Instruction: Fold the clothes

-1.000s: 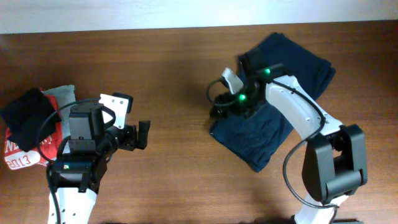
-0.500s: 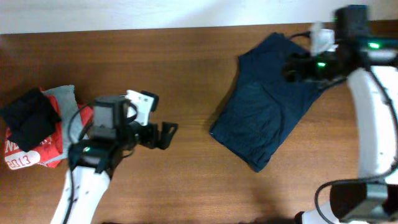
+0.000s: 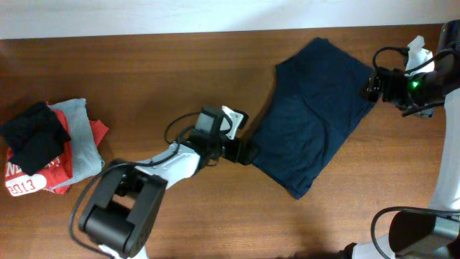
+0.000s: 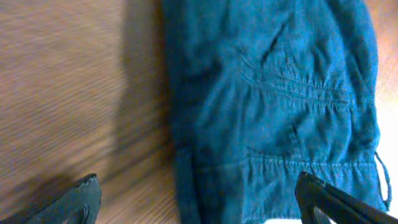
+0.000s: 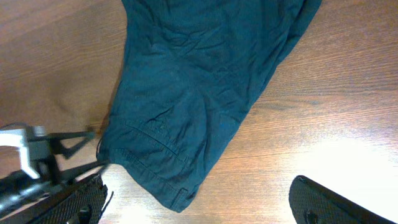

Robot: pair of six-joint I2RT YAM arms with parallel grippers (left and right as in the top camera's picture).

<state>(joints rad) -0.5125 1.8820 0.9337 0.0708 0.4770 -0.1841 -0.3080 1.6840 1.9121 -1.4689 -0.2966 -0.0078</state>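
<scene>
My left gripper should next grab the edge of the dark navy garment beside it and pull it to the left, to straighten the garment for folding.
The clothes are one dark navy garment [image 3: 309,122], spread flat and wrinkled on the right half of the wooden table. My left gripper [image 3: 244,152] is open at its left waistband edge. In the left wrist view the garment [image 4: 273,93] fills the right side, and its edge lies between the open fingers [image 4: 199,196]. My right gripper [image 3: 371,85] is open and empty, above the garment's right edge. The right wrist view looks down on the garment [image 5: 186,93] from some height, with the open fingers [image 5: 199,202] over bare wood.
A pile lies at the table's far left: a small black cloth [image 3: 32,137], a grey garment [image 3: 79,137] and a red shirt with white print [image 3: 29,180]. The table's back edge meets a white wall [image 3: 144,14].
My left arm has stretched right across the table to the garment's left edge. My right arm has swung from over the garment out to its right, and the garment now lies spread open.
</scene>
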